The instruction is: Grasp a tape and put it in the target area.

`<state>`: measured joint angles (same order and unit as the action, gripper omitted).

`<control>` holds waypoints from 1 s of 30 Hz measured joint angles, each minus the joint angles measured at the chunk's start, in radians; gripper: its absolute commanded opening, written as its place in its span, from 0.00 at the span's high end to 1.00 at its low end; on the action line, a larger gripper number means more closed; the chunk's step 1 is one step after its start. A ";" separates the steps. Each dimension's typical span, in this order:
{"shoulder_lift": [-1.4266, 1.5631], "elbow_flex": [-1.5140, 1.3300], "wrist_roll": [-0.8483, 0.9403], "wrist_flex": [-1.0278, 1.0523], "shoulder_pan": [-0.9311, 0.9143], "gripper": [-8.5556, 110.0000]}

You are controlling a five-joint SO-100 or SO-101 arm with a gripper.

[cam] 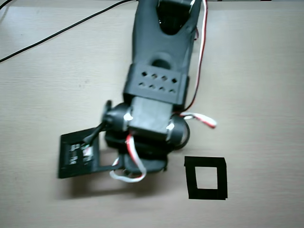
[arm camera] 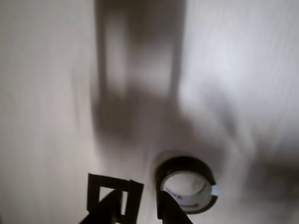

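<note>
I need to put the tape (arm camera: 187,184) in the target area, so I should grab it with my gripper by the side of its ring (arm camera: 161,176) next.
In the wrist view the tape (arm camera: 187,184) is a dark ring with a pale inner face, lying flat on the beige table at the lower right. The target area (arm camera: 114,193), a square outline of black tape, lies just left of it. My gripper (arm camera: 138,211) enters from the bottom edge, open and empty. Its left fingertip (arm camera: 105,209) overlaps the square and its right fingertip (arm camera: 169,207) overlaps the ring's left rim. I cannot tell its height or whether it touches. In the overhead view the target area (cam: 205,177) lies lower right of the arm (cam: 159,71), which hides the gripper and most of the tape.
A black square camera board (cam: 78,154) with a cable sticks out at the arm's left in the overhead view. Red-and-white wires (cam: 202,118) loop around the wrist. A black cable (cam: 52,35) crosses the table's upper left. The arm's shadow (arm camera: 140,93) covers the table ahead.
</note>
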<state>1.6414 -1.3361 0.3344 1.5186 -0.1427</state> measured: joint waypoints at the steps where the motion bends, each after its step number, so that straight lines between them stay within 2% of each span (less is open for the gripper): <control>1: 0.034 -0.057 0.014 -0.023 0.005 0.82; 17: 0.347 -0.767 0.201 -0.307 0.114 0.80; 23: 0.354 -0.887 0.229 -0.396 0.140 0.80; 30: 0.307 -0.896 0.236 -0.471 0.152 0.80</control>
<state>1.9482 -2.2319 0.5706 1.0477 0.0092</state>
